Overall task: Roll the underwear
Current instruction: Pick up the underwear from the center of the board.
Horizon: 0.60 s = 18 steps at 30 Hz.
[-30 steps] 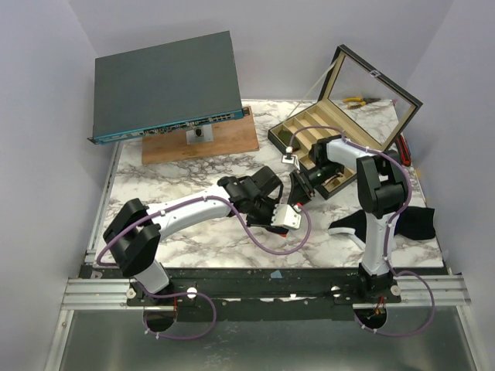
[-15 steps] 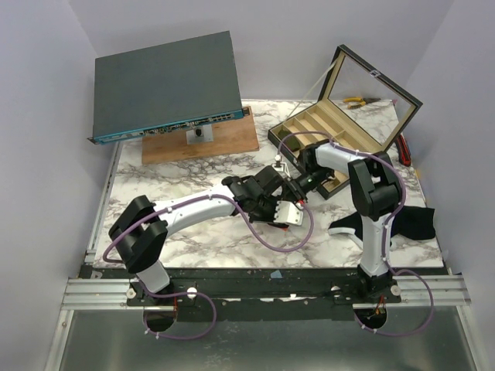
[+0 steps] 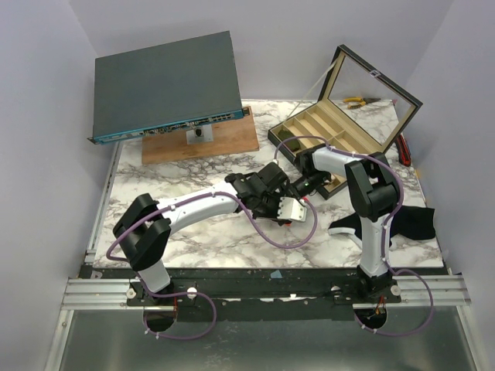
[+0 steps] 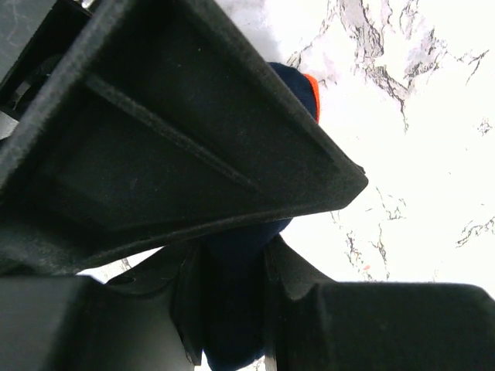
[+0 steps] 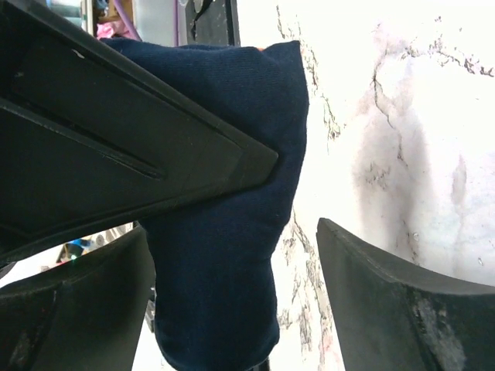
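Observation:
The fingers of my right gripper are on either side of the navy roll (image 5: 224, 270), and both reach past its lower end. My right gripper is ready to close on the underwear.
The underwear (image 4: 232, 309) is a navy-blue bundle with an orange trim edge (image 4: 312, 93), and my left gripper (image 4: 232, 297) is shut on it just above the marble table. In the right wrist view the same navy roll (image 5: 224, 270) hangs between the fingers of my right gripper (image 5: 236, 301). That gripper is open: the fabric lies against the left finger (image 5: 77, 309), with a gap to the right finger (image 5: 387, 294). In the top view the two grippers meet at mid-table, left gripper (image 3: 277, 202) and right gripper (image 3: 298, 188), and they hide the underwear there.
A grey network switch (image 3: 166, 85) stands on a wooden board (image 3: 205, 143) at the back left. An open compartment box with a clear glass lid (image 3: 340, 124) sits at the back right. A black cloth (image 3: 414, 220) lies by the right arm's base, with a red-handled tool (image 3: 402, 148) near the right edge.
My right gripper has shifted slightly and straddles the bundle. The left arm has edged slightly toward the back with the underwear still in it.

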Motion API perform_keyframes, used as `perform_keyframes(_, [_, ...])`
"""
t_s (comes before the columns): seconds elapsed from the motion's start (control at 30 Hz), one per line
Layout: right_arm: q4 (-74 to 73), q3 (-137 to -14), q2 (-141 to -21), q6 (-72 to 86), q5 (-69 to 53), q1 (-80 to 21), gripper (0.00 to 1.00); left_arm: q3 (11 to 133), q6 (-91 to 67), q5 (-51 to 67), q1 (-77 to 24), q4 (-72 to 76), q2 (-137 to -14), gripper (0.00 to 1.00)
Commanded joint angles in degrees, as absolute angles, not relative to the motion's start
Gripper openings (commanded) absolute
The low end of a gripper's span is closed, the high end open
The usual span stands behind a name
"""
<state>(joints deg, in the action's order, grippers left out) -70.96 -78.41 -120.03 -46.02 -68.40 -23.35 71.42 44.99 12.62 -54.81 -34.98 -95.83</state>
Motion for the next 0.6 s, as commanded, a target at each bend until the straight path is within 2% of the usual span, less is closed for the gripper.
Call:
perform_keyframes(0.0, [-70.06, -78.92, -119.55, -45.82, -67.98, -23.71, 0.81, 72.58, 45.26, 11.82, -54.69, -34.96, -96.39, 0.00])
perform_keyframes(0.17, [-72.50, -80.06, -120.65, -47.59, -68.20, -23.75, 0.66, 73.12, 45.26, 11.87, -54.84, -35.42, -97.18, 0.00])
perform_keyframes(0.33, [-72.94, -80.44, -120.56, -47.81, -68.34, -23.92, 0.59, 73.30, 45.24, 12.14, -55.10, -35.75, -98.06, 0.00])
perform_keyframes(0.37, [-72.99, -80.51, -120.50, -47.81, -68.29, -24.07, 0.59, 73.30, 45.26, 12.28, -55.19, -35.83, -98.13, 0.00])
perform_keyframes(0.5, [-72.73, -80.50, -120.35, -47.56, -68.03, -24.35, 0.69, 73.37, 45.26, 12.65, -55.54, -35.86, -98.39, 0.00])
perform_keyframes(0.57, [-72.80, -80.51, -120.41, -47.46, -68.03, -24.60, 0.69, 73.55, 45.26, 12.72, -55.72, -36.03, -98.51, 0.00])
